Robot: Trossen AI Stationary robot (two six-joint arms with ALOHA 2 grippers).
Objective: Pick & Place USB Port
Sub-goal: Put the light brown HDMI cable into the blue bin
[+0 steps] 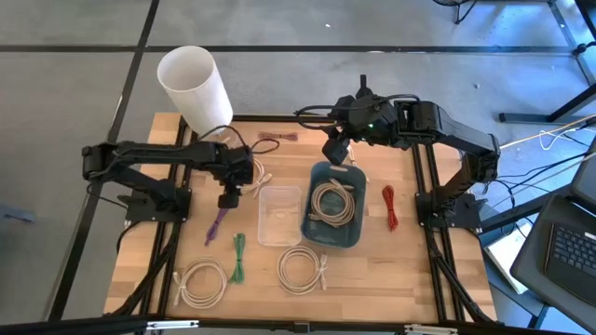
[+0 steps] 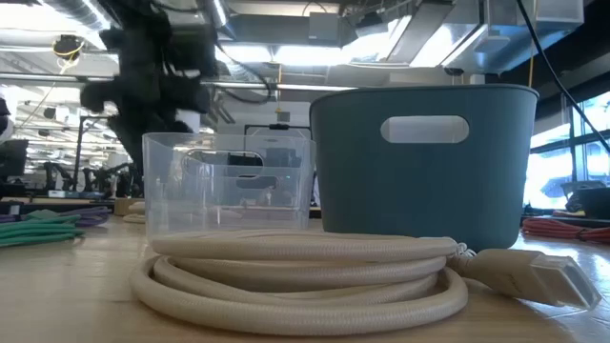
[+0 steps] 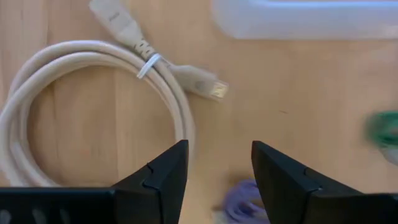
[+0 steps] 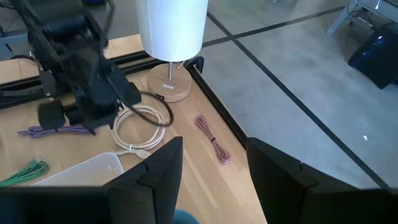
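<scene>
My left gripper should next grab the beige coil on the table by its bundled parts, beside the coil's plugs, to place the coil.
Several bundled cables, the beige ones HDMI, lie on the wooden table. A beige coil (image 1: 334, 203) rests inside the teal bin (image 1: 318, 175); next to it stands a clear container (image 1: 279, 215). My left gripper (image 1: 228, 198) is open and hangs above the table between a beige coil (image 3: 93, 93), whose plug (image 3: 214, 90) lies ahead of the fingers, and a purple cable (image 1: 219, 223). My right gripper (image 1: 333, 149) is open, raised over the bin's far edge. Neither holds anything.
A white lamp (image 1: 196, 88) stands at the far left corner. A pink cable (image 1: 275, 138), a red cable (image 1: 388, 207) and a green cable (image 1: 238, 256) lie around. Two beige coils (image 1: 203, 279) (image 1: 303, 270) lie near the near edge. Bare wood shows right of the red cable.
</scene>
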